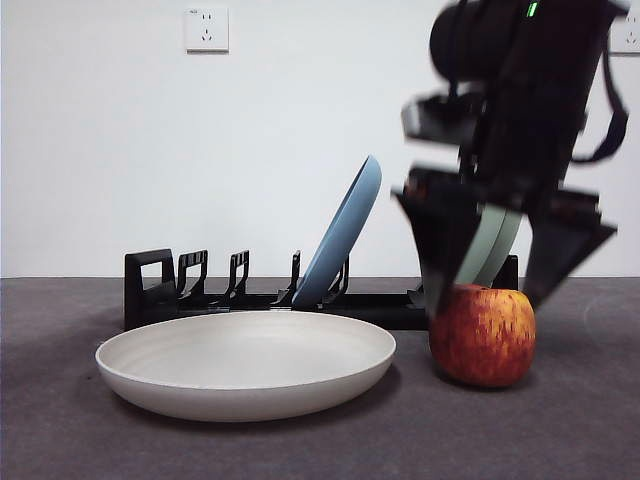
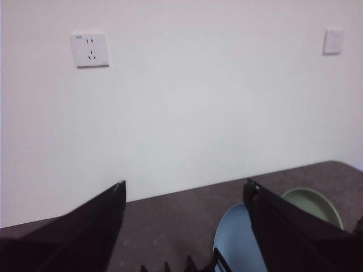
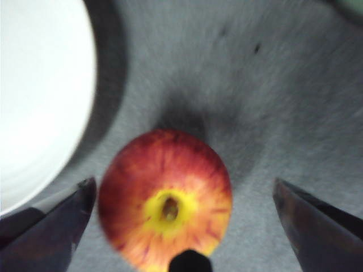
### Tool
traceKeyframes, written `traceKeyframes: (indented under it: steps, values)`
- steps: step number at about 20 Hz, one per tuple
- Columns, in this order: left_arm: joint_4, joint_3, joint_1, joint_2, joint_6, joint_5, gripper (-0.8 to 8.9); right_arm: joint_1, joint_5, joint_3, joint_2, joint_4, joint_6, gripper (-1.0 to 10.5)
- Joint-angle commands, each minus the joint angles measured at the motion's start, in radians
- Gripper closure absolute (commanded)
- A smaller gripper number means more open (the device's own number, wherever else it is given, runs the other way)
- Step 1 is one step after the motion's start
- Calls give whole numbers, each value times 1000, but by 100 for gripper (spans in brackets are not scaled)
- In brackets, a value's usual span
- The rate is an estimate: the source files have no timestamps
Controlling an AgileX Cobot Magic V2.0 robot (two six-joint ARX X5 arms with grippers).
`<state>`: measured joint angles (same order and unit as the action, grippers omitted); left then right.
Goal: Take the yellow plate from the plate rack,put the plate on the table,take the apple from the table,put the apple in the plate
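Observation:
My right gripper should grab the apple (image 1: 483, 335) around its round sides next, to put it in the white plate (image 1: 245, 362).
The white plate (image 1: 245, 362), pale cream, lies flat on the table (image 1: 60, 440) in front of the plate rack (image 1: 200, 296); its rim (image 3: 39, 102) also shows in the right wrist view. The red apple (image 1: 483, 335) sits on the table to the right of the plate, stem end up (image 3: 165, 198). My right gripper (image 1: 505, 285) hangs directly above the apple, open, its jaws straddling the fruit without touching it (image 3: 181, 212). My left gripper (image 2: 184, 226) is open and raised, looking over the rack toward the wall.
A blue plate (image 1: 345, 235) leans in the rack, and a sage-green plate (image 1: 492, 245) stands behind the right gripper; both plates (image 2: 238, 243) (image 2: 312, 204) appear in the left wrist view. A wall with sockets (image 1: 206, 28) backs the table.

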<state>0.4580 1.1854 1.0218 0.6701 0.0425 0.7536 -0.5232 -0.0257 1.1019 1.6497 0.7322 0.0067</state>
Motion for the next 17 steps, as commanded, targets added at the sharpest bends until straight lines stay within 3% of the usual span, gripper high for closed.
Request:
traceKeyframes:
  steps: [1, 4, 5, 7, 9, 17]
  values:
    - [10, -5, -3, -1, 11, 5, 468, -2, -2, -3, 58, -6, -5, 348]
    - [29, -5, -3, -1, 11, 6, 468, -2, -1, -3, 119, -35, -4, 357]
    - [36, -5, -3, -1, 11, 6, 468, -2, -1, -3, 128, -43, -1, 417]
    - [52, -5, -3, -1, 10, 6, 468, -4, -1, -3, 131, -51, 4, 653]
    - [65, -5, -3, -1, 10, 6, 468, -4, -1, -3, 131, -49, 10, 961]
    - [71, -5, -3, -1, 10, 6, 468, -3, 6, -1, 85, -46, 36, 957]
